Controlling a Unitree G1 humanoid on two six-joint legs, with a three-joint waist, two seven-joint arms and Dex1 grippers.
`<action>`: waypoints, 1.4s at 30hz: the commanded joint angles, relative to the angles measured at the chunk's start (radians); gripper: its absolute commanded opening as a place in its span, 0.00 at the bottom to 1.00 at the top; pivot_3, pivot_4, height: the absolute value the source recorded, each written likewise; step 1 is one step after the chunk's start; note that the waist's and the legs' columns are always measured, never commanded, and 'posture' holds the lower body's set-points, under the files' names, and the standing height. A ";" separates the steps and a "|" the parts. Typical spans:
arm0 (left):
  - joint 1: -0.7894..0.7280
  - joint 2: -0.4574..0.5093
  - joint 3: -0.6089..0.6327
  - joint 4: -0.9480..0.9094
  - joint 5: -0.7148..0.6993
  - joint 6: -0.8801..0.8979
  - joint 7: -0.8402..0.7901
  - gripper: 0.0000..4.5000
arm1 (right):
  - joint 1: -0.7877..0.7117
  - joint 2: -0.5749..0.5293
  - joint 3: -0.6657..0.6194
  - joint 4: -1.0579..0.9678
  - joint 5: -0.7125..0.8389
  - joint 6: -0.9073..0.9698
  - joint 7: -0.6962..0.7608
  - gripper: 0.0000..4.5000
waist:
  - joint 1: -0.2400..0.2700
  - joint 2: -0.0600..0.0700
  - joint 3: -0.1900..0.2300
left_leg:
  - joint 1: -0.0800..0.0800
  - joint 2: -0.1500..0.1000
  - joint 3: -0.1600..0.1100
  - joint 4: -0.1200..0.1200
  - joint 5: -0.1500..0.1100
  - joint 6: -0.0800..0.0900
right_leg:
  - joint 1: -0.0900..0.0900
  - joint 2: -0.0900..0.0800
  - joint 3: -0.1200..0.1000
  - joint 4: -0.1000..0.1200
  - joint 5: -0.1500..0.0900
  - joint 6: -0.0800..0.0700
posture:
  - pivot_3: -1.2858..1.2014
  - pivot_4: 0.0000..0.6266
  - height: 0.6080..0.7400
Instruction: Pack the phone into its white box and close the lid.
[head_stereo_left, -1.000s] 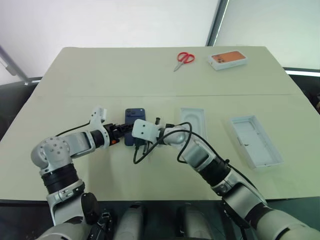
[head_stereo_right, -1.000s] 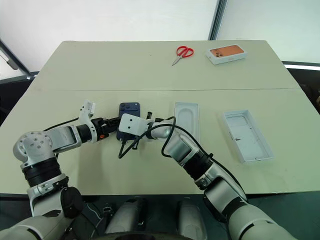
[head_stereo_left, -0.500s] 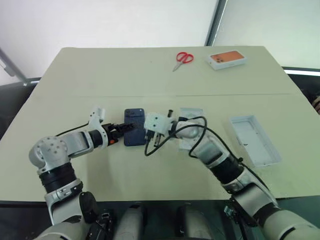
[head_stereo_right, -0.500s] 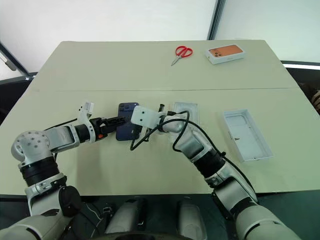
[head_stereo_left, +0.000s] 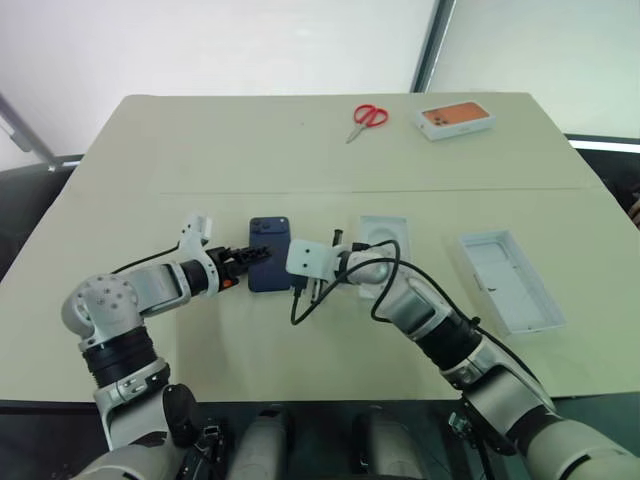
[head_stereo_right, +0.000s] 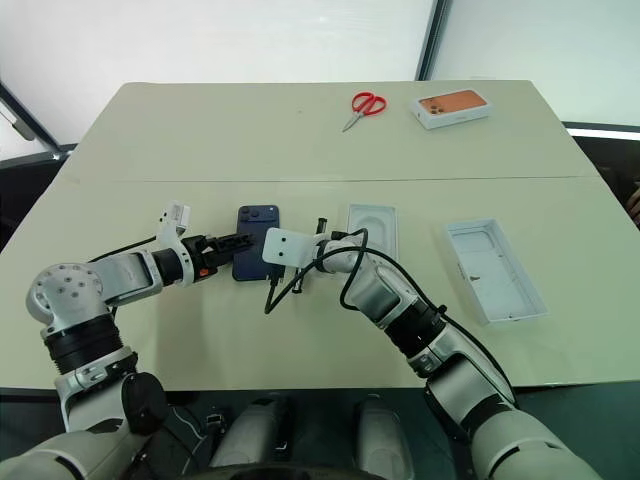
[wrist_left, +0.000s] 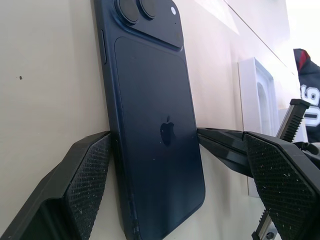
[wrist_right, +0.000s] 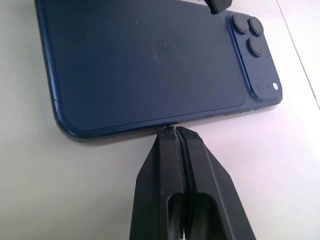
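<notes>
Next, my left gripper grips the phone (head_stereo_left: 266, 245) by its front and back faces, at one long edge, to pack it into the phone's white box.
The phone (head_stereo_left: 266, 245) lies face down on the table, dark navy, with its camera bump at the far end. My left gripper (wrist_left: 175, 167) is open and reaches in from the left at the phone's left long edge, about midway along it. My right gripper (wrist_right: 175, 132) is shut, and its tip rests against the phone's right long edge. To the right sits the white box (head_stereo_left: 528, 320), open side up. Between it and the phone lies a shallow white piece (head_stereo_left: 392, 232) with a rounded inner outline; I cannot tell whether this is the lid.
Red scissors (head_stereo_left: 368, 117) and a white box with an orange face (head_stereo_left: 455, 118) lie at the table's far side. A black cable (head_stereo_left: 300, 305) loops down from my right wrist beside the phone.
My right gripper has pulled back to the right, from over the phone to its right edge. The left gripper and the phone have stayed put.
</notes>
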 joint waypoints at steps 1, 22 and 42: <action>0.011 -0.030 -0.008 -0.008 -0.042 0.013 0.010 0.96 | 0.000 0.033 0.007 0.001 0.007 -0.033 0.011 0.01 | 0.000 0.000 0.000 | 0.000 0.000 0.000 0.000 0.000 0.000 | 0.000 0.000 0.000 0.000 0.000 0.000 | 0.52 0.24 0.68; -0.011 0.023 0.023 0.006 -0.069 0.013 0.029 0.96 | 0.026 0.023 -0.010 -0.005 -0.009 -0.039 0.012 0.01 | -0.002 0.000 0.000 | 0.000 0.000 0.000 -0.001 0.000 0.000 | 0.000 0.001 0.000 0.000 0.000 0.000 | 0.52 0.24 0.68; -0.015 0.027 0.066 -0.006 -0.118 0.013 0.001 0.26 | 0.103 -0.154 -0.189 -0.441 0.140 0.180 0.184 0.00 | 0.002 -0.001 0.001 | -0.002 0.001 0.000 -0.001 0.000 0.000 | -0.001 0.000 0.000 -0.001 0.000 0.000 | 0.52 0.24 0.68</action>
